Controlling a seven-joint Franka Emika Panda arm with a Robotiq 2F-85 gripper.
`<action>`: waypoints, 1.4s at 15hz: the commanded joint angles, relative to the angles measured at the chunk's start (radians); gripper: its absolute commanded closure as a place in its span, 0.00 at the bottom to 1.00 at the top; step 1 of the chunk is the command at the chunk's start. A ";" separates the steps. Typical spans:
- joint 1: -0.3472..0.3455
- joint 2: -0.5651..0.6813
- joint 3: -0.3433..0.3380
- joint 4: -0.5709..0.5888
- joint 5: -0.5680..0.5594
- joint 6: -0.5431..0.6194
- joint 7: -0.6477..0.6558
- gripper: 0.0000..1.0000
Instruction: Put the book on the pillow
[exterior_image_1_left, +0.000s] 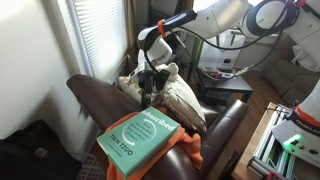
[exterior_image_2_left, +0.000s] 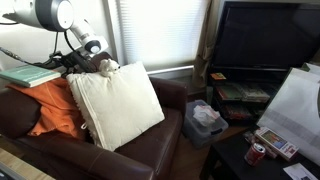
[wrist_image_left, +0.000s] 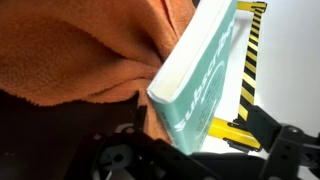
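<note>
My gripper needs to close on the teal book (exterior_image_1_left: 140, 135) next, without moving down first, because the book's near corner is already between the gripper's open fingers.
A teal book (exterior_image_1_left: 140, 135) lies flat on an orange cloth (exterior_image_1_left: 190, 148) at the end of a brown leather sofa (exterior_image_1_left: 228, 122). It also shows in the exterior view (exterior_image_2_left: 28, 75) and the wrist view (wrist_image_left: 200, 70). A cream pillow (exterior_image_2_left: 115, 105) leans against the sofa back beside the cloth and also shows in the exterior view (exterior_image_1_left: 185, 100). My gripper (exterior_image_1_left: 150, 93) hangs level with the book's end nearest the pillow, between book and pillow, and is also seen in the exterior view (exterior_image_2_left: 73, 64). In the wrist view the gripper (wrist_image_left: 200, 150) is open, its fingers wide apart, with a book corner showing between them.
Window blinds (exterior_image_2_left: 160, 30) are behind the sofa. A TV (exterior_image_2_left: 265, 40) on a stand, a bin with a bag (exterior_image_2_left: 205, 120) and a low table with small items (exterior_image_2_left: 270, 145) stand beyond the pillow end. A yellow and black striped bar (wrist_image_left: 250, 60) lies below the book end.
</note>
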 joint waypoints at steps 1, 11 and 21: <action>0.018 0.091 0.013 0.119 -0.044 -0.102 0.067 0.00; 0.032 0.255 0.042 0.342 -0.058 -0.398 0.235 0.80; -0.084 0.058 0.059 0.142 0.029 -0.258 0.056 0.93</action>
